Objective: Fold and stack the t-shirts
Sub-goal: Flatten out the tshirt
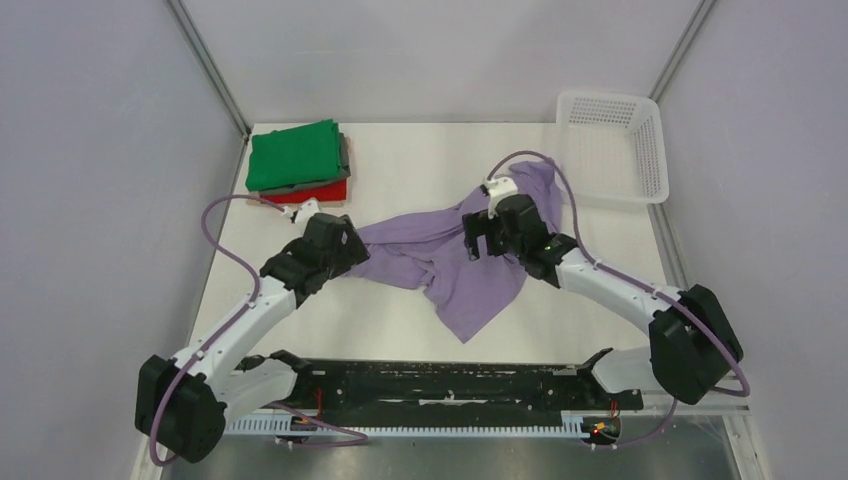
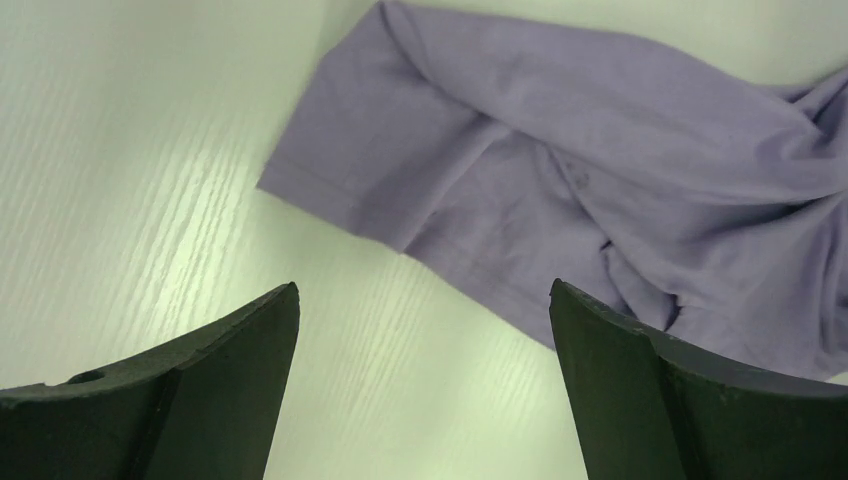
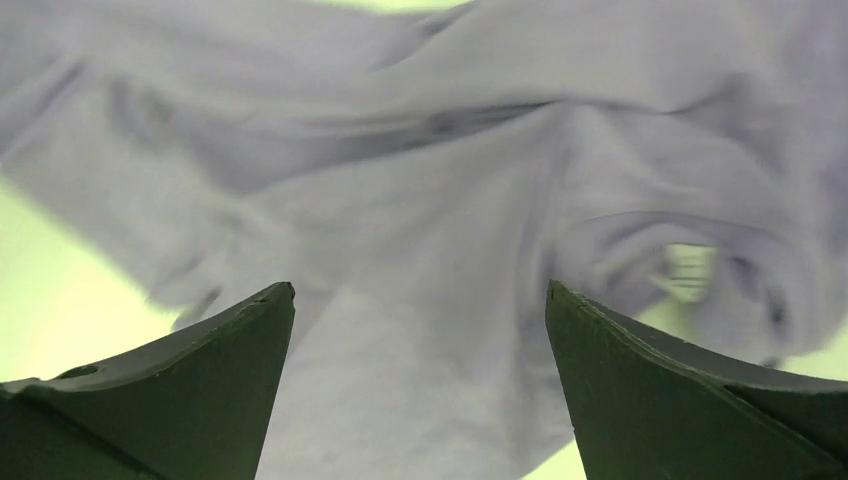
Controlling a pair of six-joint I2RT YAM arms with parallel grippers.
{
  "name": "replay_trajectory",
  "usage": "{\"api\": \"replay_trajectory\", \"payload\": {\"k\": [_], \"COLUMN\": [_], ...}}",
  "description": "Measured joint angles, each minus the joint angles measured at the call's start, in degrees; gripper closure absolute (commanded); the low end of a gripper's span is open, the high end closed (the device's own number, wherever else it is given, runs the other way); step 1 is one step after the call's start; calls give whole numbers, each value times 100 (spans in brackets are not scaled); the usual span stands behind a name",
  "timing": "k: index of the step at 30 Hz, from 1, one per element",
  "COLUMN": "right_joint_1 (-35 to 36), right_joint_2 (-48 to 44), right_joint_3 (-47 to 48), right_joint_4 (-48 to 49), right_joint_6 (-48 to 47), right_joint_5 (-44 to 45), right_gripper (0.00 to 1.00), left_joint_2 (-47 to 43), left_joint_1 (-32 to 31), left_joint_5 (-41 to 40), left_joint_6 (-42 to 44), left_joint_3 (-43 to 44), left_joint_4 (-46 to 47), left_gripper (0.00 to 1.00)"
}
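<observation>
I will grab the lavender t-shirt with my right gripper next, by its pointed corner nearest the black bar (image 1: 464,338). Then I can spread it open for folding.
A lavender t-shirt (image 1: 470,275) lies crumpled and unfolded across the middle of the table. It also shows in the left wrist view (image 2: 600,170) and fills the right wrist view (image 3: 420,200). A folded stack sits at the back left: green t-shirt (image 1: 293,153) on top, grey t-shirt (image 1: 345,155) under it, red t-shirt (image 1: 320,193) below that, beige one at the bottom. My left gripper (image 2: 424,300) is open and empty above bare table just left of the shirt's sleeve edge. My right gripper (image 3: 420,300) is open and empty above the shirt's bunched upper part.
A white mesh basket (image 1: 612,148) stands at the back right corner, empty as far as I can see. The white table (image 1: 420,160) has walls behind and on both sides. A black rail (image 1: 440,385) runs along the near edge.
</observation>
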Motion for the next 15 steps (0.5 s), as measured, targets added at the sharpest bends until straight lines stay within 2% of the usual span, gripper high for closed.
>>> {"api": "replay_trajectory", "payload": {"k": [10,15], "right_joint_1": [2695,3084], "right_joint_2": [205,219], "right_joint_3": [-79,-330], "right_joint_4": [-1939,-2221], "right_joint_6": [-295,-199], "right_joint_5": [-557,-442], "right_gripper": [8,19], "left_joint_2": [-741,-990], "left_joint_1": [0,0], "left_joint_5": [-188,-186], "left_joint_6": [-195,-271], "left_joint_3": [-509,-728], "left_joint_4": [-474,-522], "left_gripper": [0,0]}}
